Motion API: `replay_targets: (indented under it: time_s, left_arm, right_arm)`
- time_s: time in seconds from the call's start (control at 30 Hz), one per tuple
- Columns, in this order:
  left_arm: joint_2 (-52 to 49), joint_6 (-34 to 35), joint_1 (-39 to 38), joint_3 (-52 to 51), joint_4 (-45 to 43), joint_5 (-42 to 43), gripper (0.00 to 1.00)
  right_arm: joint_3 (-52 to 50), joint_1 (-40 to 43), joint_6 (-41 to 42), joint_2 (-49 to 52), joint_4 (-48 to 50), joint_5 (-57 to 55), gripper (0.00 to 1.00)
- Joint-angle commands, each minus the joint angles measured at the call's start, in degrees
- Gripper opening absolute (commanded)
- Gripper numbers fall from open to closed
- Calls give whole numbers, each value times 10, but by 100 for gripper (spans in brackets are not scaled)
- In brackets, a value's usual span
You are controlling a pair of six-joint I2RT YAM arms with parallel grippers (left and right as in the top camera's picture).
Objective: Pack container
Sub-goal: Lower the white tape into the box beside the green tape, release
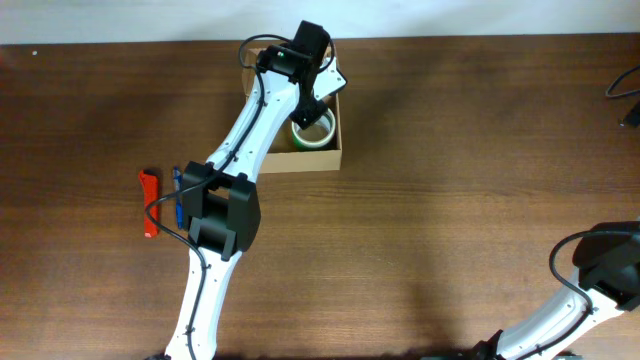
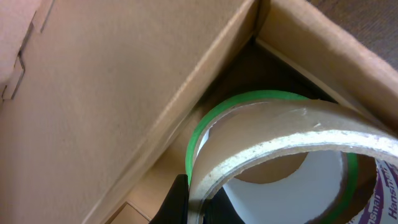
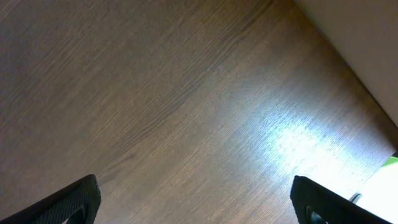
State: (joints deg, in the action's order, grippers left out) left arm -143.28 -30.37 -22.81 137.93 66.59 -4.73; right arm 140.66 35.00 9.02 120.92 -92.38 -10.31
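Observation:
The tape roll [image 2: 280, 140] sits between the box's sides, over the green edge, and would land in the box, so it is time for my left gripper to open now.
The container [image 1: 337, 150], a tan cardboard box, stands open at the back middle of the table. Inside it lies a roll of clear tape with a green edge [image 1: 314, 134]. My left gripper [image 1: 308, 108] reaches down into the box. In the left wrist view the left gripper [image 2: 196, 200] is shut on the tape roll's [image 2: 280, 140] cardboard wall, one finger inside the ring and one outside. The box's wall [image 2: 124, 74] rises close on the left. My right gripper [image 3: 196, 199] is open over bare wood, nothing between its fingers.
A red tool [image 1: 149, 203] and a blue pen [image 1: 178, 193] lie on the table left of the left arm. The right arm [image 1: 605, 262] sits at the front right corner. A dark cable [image 1: 628, 90] shows at the right edge.

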Motion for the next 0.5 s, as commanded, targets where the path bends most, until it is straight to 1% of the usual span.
replay_targets:
  time_s: [0.0, 0.13, 0.2, 0.23, 0.3, 0.33, 0.47]
  left_arm:
    - [-2, 8, 1, 0, -1, -7, 2]
    - [-2, 8, 1, 0, -2, -9, 3]
    - [-2, 14, 1, 1, -3, -16, 12]
    - [-2, 16, 1, 1, -4, -18, 22]
    - [-2, 20, 1, 1, -3, -24, 29]
    - [-2, 24, 1, 1, -3, -31, 35]
    - [0, 27, 1, 19, 25, -33, 45]
  right_arm:
    - [0, -1, 0, -6, 1, -7, 99]
    - [0, -1, 0, -6, 1, -7, 99]
    - [0, -1, 0, -6, 1, -7, 99]
    - [0, -1, 0, -6, 1, -7, 99]
    - [0, -1, 0, -6, 1, -7, 99]
    - [0, -1, 0, -6, 1, -7, 99]
    - [0, -1, 0, -6, 1, -7, 99]
